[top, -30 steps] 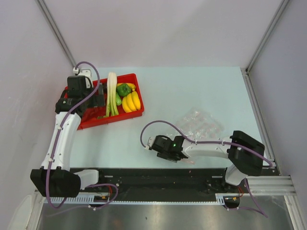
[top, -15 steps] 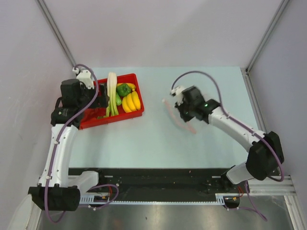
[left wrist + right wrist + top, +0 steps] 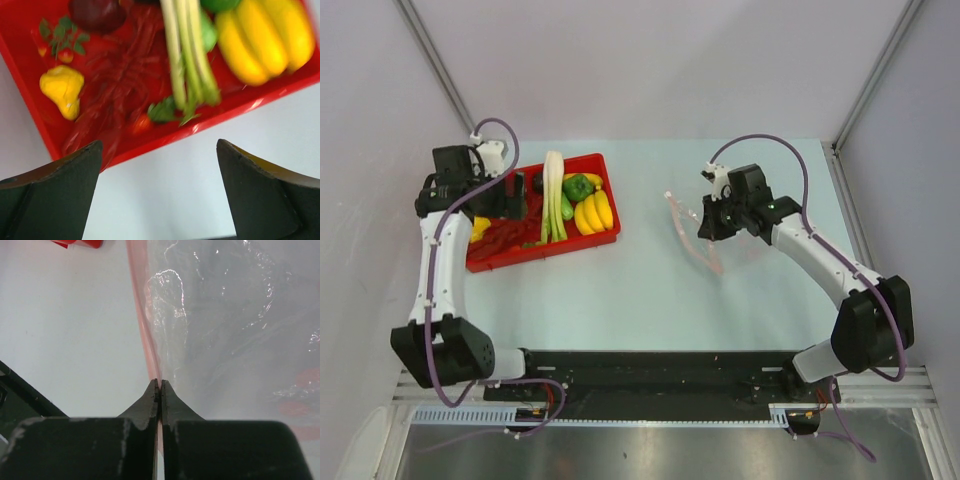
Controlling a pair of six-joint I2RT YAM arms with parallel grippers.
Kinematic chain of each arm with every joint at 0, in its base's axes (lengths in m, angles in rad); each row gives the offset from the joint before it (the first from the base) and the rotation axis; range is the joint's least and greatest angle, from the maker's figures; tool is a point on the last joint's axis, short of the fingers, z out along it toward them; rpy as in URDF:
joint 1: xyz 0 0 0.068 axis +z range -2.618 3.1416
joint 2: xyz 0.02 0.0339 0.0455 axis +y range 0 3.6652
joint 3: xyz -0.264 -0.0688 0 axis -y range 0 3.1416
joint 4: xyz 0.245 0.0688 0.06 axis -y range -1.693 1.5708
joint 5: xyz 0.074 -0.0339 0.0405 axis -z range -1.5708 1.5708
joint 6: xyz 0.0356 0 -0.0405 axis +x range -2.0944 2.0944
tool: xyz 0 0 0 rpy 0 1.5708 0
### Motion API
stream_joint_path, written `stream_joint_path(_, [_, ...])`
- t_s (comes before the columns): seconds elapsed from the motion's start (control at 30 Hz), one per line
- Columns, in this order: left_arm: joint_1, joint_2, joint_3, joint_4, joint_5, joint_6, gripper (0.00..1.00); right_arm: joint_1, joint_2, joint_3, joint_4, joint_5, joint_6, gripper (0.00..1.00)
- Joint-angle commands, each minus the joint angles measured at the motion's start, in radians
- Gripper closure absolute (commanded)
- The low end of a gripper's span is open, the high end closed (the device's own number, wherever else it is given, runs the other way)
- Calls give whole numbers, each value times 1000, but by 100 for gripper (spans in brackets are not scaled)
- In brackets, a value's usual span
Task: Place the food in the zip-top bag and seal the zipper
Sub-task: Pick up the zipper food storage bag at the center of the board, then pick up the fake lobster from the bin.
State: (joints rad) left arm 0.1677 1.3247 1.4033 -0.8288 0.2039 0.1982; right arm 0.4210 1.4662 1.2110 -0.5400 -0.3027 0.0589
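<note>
I need my left gripper to grip the red lobster by a claw near the tray's near edge (image 3: 498, 246), so its free body can enter the zip-top bag (image 3: 702, 250) first.
The food lies in a red tray (image 3: 550, 254): a red lobster (image 3: 120, 85), a yellow pear (image 3: 62, 90), a maroon fruit (image 3: 97, 12), a leek (image 3: 182, 55), bananas (image 3: 265, 37) and a green pepper (image 3: 578, 186). My left gripper (image 3: 159, 146) is open and empty, hovering over the tray's near edge (image 3: 235, 107); it is at the tray's left part in the top view (image 3: 513, 196). My right gripper (image 3: 160, 382) is shut on the zipper (image 3: 140, 315) of the clear zip-top bag (image 3: 225, 315). It holds the bag (image 3: 702, 250) right of the tray.
The tray stands at the table's back left, and its corner shows in the right wrist view (image 3: 80, 242). Grey walls close in the table at the left, back and right. A black rail (image 3: 650, 370) runs along the near edge.
My right arm swung from the near edge to mid-table and carried the bag there by its zipper. My left gripper drew back left over the tray.
</note>
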Motion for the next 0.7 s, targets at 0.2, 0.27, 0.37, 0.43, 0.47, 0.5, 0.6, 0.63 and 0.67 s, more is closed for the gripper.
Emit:
stream_joint_path(0.2, [122,166,28,-158,-89,377,3,-8,-14,-34,78,-52,90,100])
stream_joint_path(0.27, [122,208,16,-125,-92,374,3,-10,-6,-30,80,-50,93,100])
stream_joint_path(0.37, [121,257,-7,-64,-122,385,3,-13,6,-30,81,-41,94,100])
stream_joint_path(0.43, [122,277,-29,3,-161,398,2,-22,11,-25,81,-58,96,100])
stream_joint_path(0.47, [121,290,-38,28,-172,405,3,-24,14,-22,78,-68,105,100])
stream_joint_path(0.5, [121,295,-59,57,-185,412,3,-31,17,-16,77,-87,108,100])
stream_joint_path(0.6, [121,335,-73,134,-228,434,3,-44,22,-7,66,-107,121,100])
stream_joint_path(0.63, [121,353,-70,140,-236,443,4,-50,23,-4,66,-110,125,100])
stream_joint_path(0.67, [119,369,-69,148,-251,445,5,-53,22,-4,66,-113,128,100])
